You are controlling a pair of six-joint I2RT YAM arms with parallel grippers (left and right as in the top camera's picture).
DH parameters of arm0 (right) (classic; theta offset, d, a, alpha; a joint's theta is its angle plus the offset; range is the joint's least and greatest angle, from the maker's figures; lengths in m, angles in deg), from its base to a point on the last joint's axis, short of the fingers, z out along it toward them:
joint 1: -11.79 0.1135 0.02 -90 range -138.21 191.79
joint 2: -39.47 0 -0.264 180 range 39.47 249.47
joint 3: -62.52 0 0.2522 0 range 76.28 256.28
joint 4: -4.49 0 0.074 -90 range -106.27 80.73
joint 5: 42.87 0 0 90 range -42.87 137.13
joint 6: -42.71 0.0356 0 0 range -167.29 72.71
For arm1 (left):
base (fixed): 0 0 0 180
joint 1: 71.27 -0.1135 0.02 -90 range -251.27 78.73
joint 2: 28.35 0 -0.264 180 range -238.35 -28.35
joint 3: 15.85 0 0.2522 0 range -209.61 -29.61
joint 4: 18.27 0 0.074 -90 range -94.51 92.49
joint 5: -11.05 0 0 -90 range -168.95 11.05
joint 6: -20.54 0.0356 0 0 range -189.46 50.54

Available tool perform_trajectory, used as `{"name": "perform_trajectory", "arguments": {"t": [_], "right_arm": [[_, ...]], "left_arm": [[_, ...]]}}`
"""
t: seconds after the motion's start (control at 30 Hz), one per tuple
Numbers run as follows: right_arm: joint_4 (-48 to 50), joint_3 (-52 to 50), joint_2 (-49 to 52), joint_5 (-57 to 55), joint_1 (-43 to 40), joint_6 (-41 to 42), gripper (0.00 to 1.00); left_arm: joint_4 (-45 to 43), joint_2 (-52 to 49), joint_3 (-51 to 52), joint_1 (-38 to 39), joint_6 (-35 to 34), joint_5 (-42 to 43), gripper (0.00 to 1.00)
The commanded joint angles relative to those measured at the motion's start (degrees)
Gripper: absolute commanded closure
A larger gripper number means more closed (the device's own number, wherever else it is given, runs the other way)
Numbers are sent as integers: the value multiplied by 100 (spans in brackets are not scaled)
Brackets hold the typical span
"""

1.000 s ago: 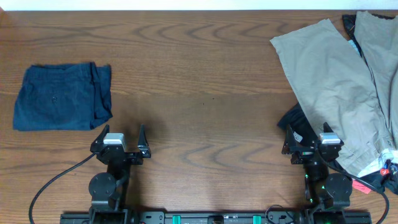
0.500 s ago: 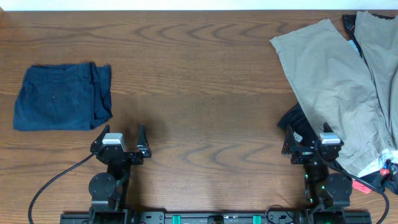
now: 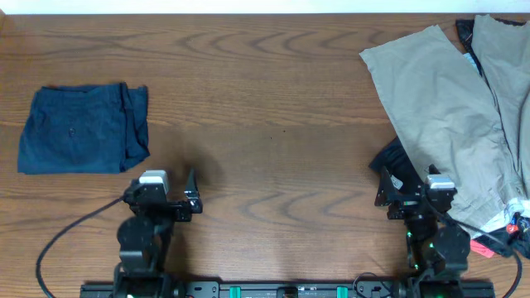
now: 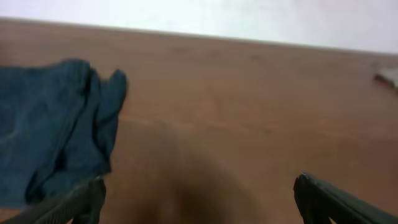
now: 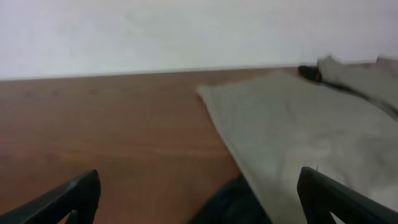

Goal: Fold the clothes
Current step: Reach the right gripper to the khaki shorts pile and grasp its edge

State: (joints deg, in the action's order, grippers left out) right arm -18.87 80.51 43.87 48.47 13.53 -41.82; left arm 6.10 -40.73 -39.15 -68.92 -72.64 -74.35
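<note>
The khaki-beige shorts [image 3: 451, 108] [image 5: 298, 130] need my right gripper to grab their edge facing the empty wood of the table next, then draw them away for folding.
The khaki-beige shorts [image 3: 451, 108] lie spread at the table's right side, legs reaching to the far right corner; they also show in the right wrist view [image 5: 298, 124]. My right gripper [image 3: 408, 186] is open and empty at the near right, just beside the shorts' near edge, with its fingertips wide apart in the right wrist view [image 5: 199, 193]. My left gripper [image 3: 163, 189] is open and empty at the near left; in the left wrist view [image 4: 199, 199] its fingers are wide apart over bare wood.
Dark navy folded shorts [image 3: 83, 128] lie at the left, also in the left wrist view [image 4: 50, 124]. A dark garment [image 3: 397, 161] pokes out under the khaki shorts near my right gripper. A red and white tag [image 3: 509, 223] lies at the right edge.
My left arm has shifted slightly, its gripper turning a little to the right. The right arm has also started to move slightly; the clothes have not moved.
</note>
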Motion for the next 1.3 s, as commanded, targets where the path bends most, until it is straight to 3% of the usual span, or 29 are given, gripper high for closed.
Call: {"name": "perform_trajectory", "arguments": {"t": [0.0, 0.2, 0.47, 0.67, 0.7, 0.8, 0.97, 1.27], "right_arm": [[-289, 527, 413, -295, 33, 70, 1], [-833, 1434, 1884, -765, 31, 68, 1], [-2028, 3058, 5016, -1123, -275, 66, 1], [-1910, 4148, 7114, -1185, -483, 59, 1], [-1751, 4207, 7313, -1187, -479, -13, 3], [-1154, 4227, 7858, -1211, -479, -133, 25], [-824, 4227, 8540, -1646, -483, -131, 39], [-553, 4225, 9197, -1764, -483, -131, 45]], "left_arm": [[321, -560, -748, 13, -57, 79, 2], [1357, -1829, -1982, 13, -57, 101, 2], [2594, -3084, -3217, 13, -55, 249, 2], [2688, -3484, -3324, 13, -57, 549, 2], [2688, -3521, -3324, 13, -57, 551, 2], [2686, -3609, -3324, 13, -57, 549, 2], [2686, -3696, -3322, 13, -57, 549, 2], [2686, -3746, -3322, 13, -55, 549, 2]]}}
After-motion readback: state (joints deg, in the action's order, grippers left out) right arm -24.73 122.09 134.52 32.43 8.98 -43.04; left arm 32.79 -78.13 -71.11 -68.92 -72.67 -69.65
